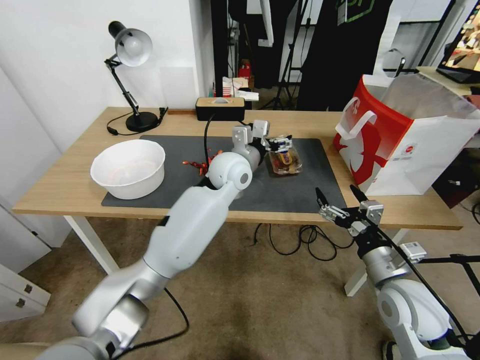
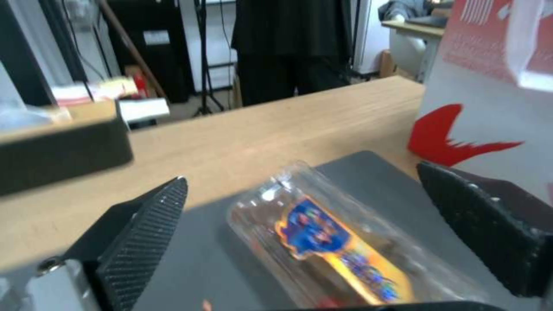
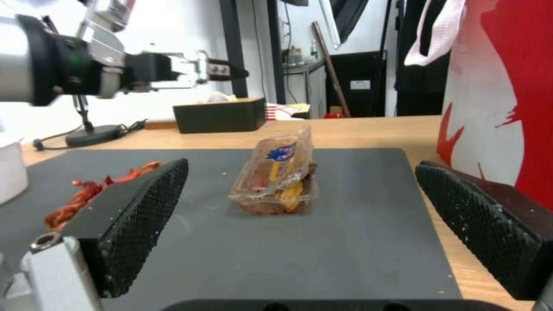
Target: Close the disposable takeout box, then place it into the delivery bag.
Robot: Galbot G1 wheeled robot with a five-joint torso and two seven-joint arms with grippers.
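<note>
I should next grab the lid and base edges of the takeout box (image 1: 285, 161) together with my right gripper. Then the box can go shut into the delivery bag (image 1: 400, 145).
The disposable takeout box (image 1: 285, 161) lies on the grey mat (image 1: 165, 145), a clear clamshell with a blue-and-yellow sticker on its lid. In the right wrist view the takeout box (image 3: 279, 181) has its lid slanting over the base and gaping on one side. My left gripper (image 1: 279, 143) hovers open just above the box's far end; its wrist view has the takeout box (image 2: 328, 246) under the spread left gripper (image 2: 300, 181). My right gripper (image 1: 336, 193) stands open over the table's front edge, apart from the box. The red-and-white delivery bag (image 1: 400, 145) stands open on the table's right end.
A large white bowl (image 1: 129, 167) sits on the mat's left end, with red scraps (image 1: 200, 164) beside my left arm. A black box (image 1: 220, 107) and a desk lamp (image 1: 131, 75) stand along the table's back edge. Cables hang under the table.
</note>
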